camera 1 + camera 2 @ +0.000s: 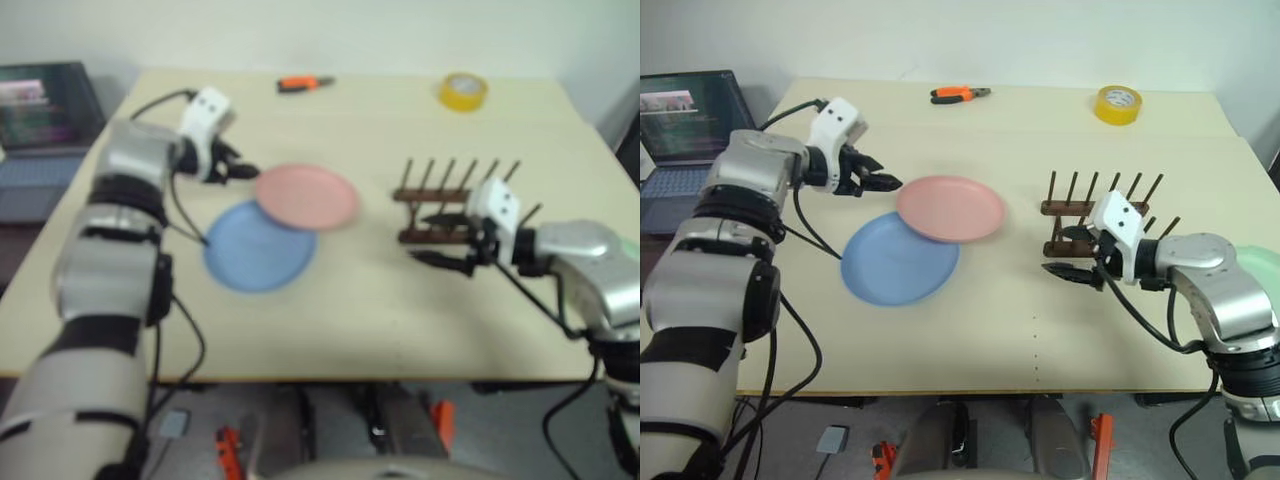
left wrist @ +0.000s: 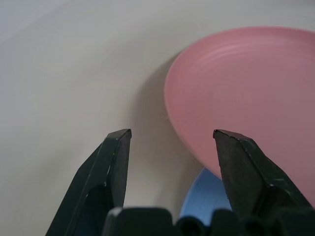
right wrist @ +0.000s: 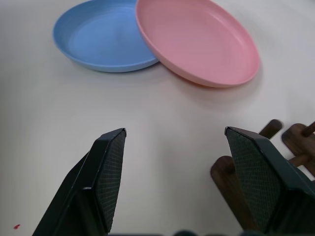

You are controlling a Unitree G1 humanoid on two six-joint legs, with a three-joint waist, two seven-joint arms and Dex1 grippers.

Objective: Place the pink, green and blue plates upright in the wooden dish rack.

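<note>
The flat side of the pink plate is wider than my fingers can open, so next I should grab the plate with my left gripper by its thin raised rim (image 1: 350, 215) (image 3: 214, 84).
The pink plate (image 1: 950, 208) lies tilted on the table, with one edge resting on the rim of the blue plate (image 1: 898, 262) nearer me. A mint green sliver (image 1: 1258, 266) shows behind my right forearm at the right edge; I cannot tell whether it is the green plate. The wooden dish rack (image 1: 1102, 212) stands to the right of the plates with no plates between its pegs. My left gripper (image 1: 885, 183) is open, its fingertips just left of the pink plate's rim (image 2: 197, 88). Just in front and to the left of the rack, my right gripper (image 1: 1058, 252) is open and holds nothing.
Orange-handled pliers (image 1: 960, 94) and a yellow tape roll (image 1: 1118, 103) lie near the table's far edge. An open laptop (image 1: 685, 120) sits off the table's left side. Bare tabletop (image 1: 1040, 330) stretches between the plates, the rack and the front edge.
</note>
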